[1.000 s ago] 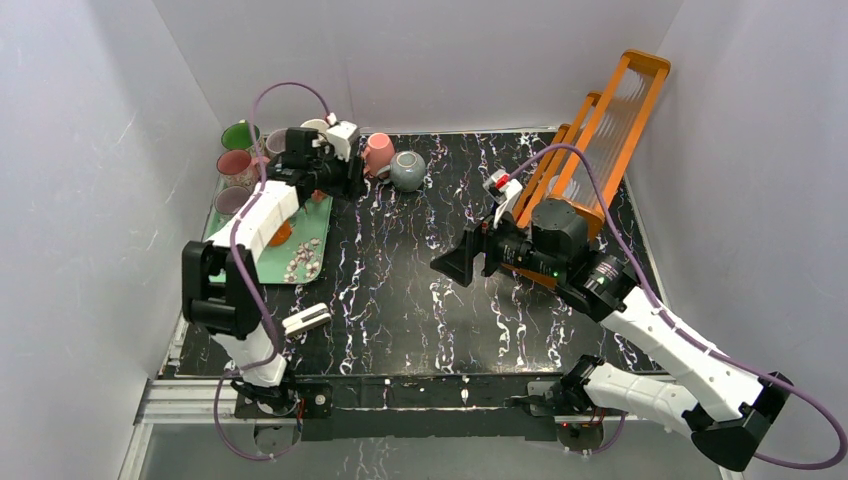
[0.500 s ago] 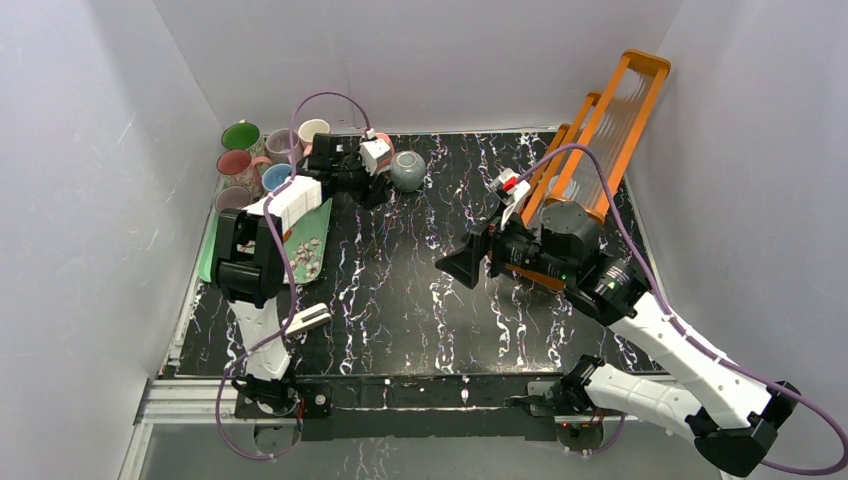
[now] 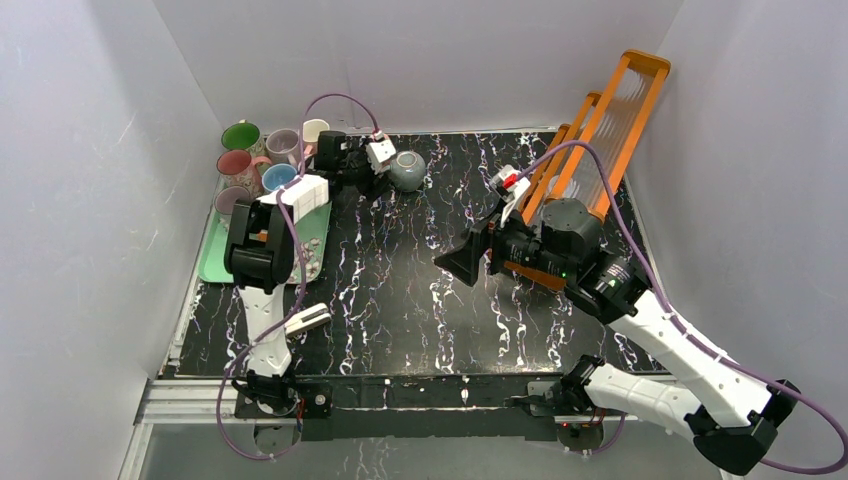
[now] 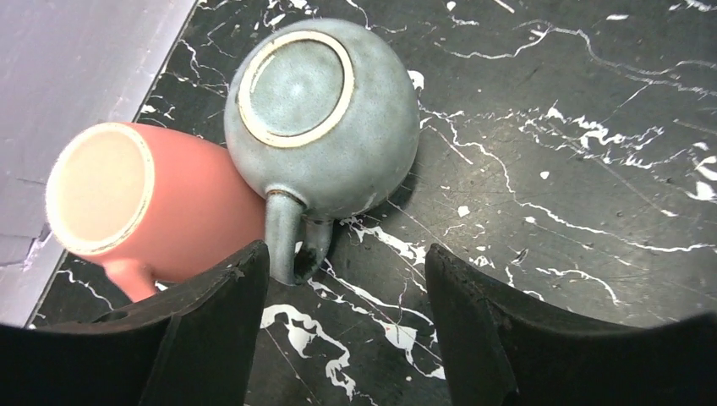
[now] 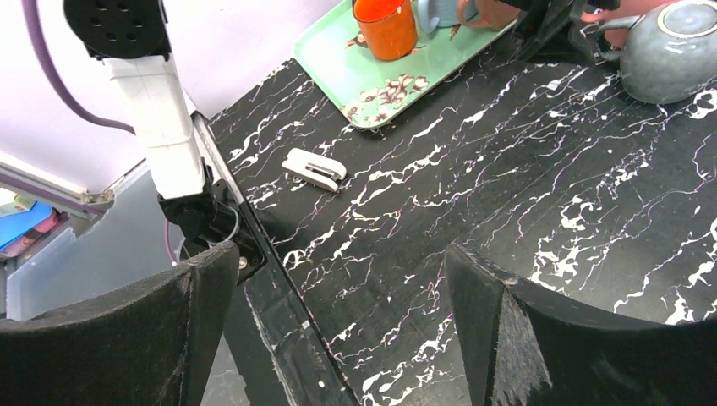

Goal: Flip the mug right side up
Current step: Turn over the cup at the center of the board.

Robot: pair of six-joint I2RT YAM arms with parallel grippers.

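My left gripper will next grab the grey mug by the sides of its handle (image 4: 287,243), handing it to my right gripper to turn right side up.
A grey mug (image 4: 325,114) stands upside down at the back of the black marble table, base ring up, its handle (image 4: 292,241) pointing at my left gripper. It also shows in the top view (image 3: 407,171) and the right wrist view (image 5: 676,46). A pink mug (image 4: 152,203) stands upside down, touching the grey mug's left side. My left gripper (image 4: 345,258) is open and empty, low over the table just short of the grey mug's handle. My right gripper (image 3: 462,262) is open and empty above the middle of the table.
A green tray (image 3: 215,262) at the left holds an orange mug (image 5: 385,25) and several other mugs (image 3: 240,135). A small white clip-like object (image 3: 305,319) lies near the front left. An orange rack (image 3: 600,130) leans at the back right.
My left gripper has turned and shifted a little to the right, close to the two mugs at the back. The right arm has barely moved.
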